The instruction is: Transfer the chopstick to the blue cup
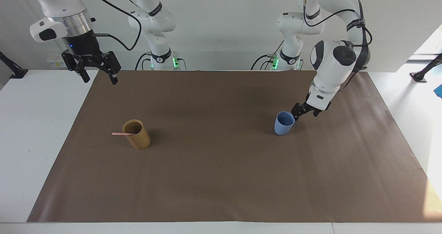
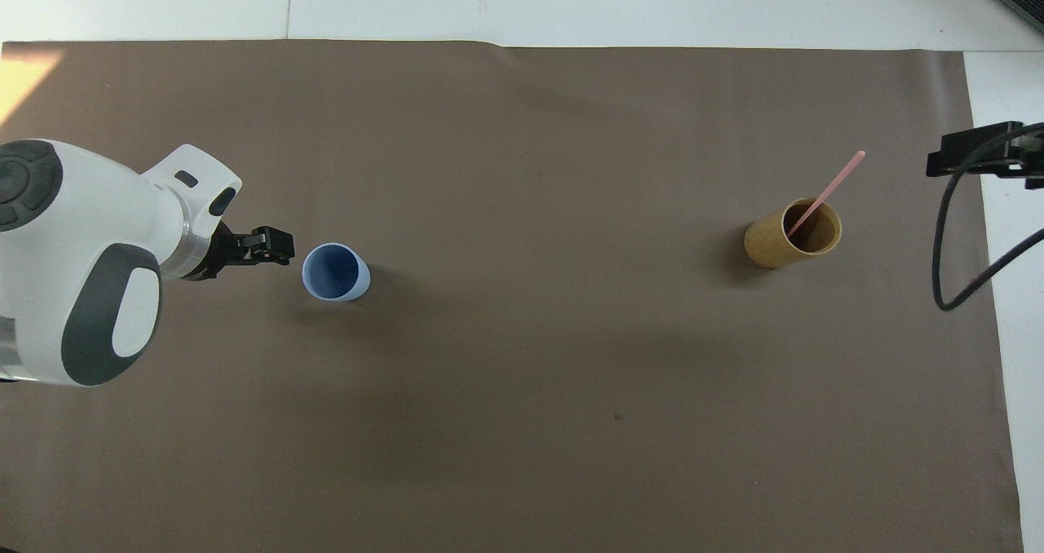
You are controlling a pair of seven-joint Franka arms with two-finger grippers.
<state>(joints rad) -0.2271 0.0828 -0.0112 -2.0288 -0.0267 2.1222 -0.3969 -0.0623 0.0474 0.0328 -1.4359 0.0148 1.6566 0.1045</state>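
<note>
My right gripper grabs the pale-pink chopstick by its top end (image 2: 859,157) next, to bring it to the blue cup (image 2: 335,271).
One pale-pink chopstick (image 1: 123,134) leans in the tan cup (image 1: 138,139), its upper end sticking out over the rim; it also shows in the overhead view (image 2: 830,184) in the tan cup (image 2: 775,245). The blue cup (image 1: 284,124) stands upright and empty toward the left arm's end (image 2: 333,272). My left gripper (image 1: 305,113) is open and low, close beside the blue cup's rim, on the side toward the left arm's end (image 2: 281,247); I cannot tell if it touches. My right gripper (image 1: 99,78) is open, raised over the mat's corner (image 2: 946,157).
A brown mat (image 1: 221,178) covers most of the white table. The two cups stand well apart on it. A black cable (image 2: 946,243) hangs from the right arm at the mat's edge.
</note>
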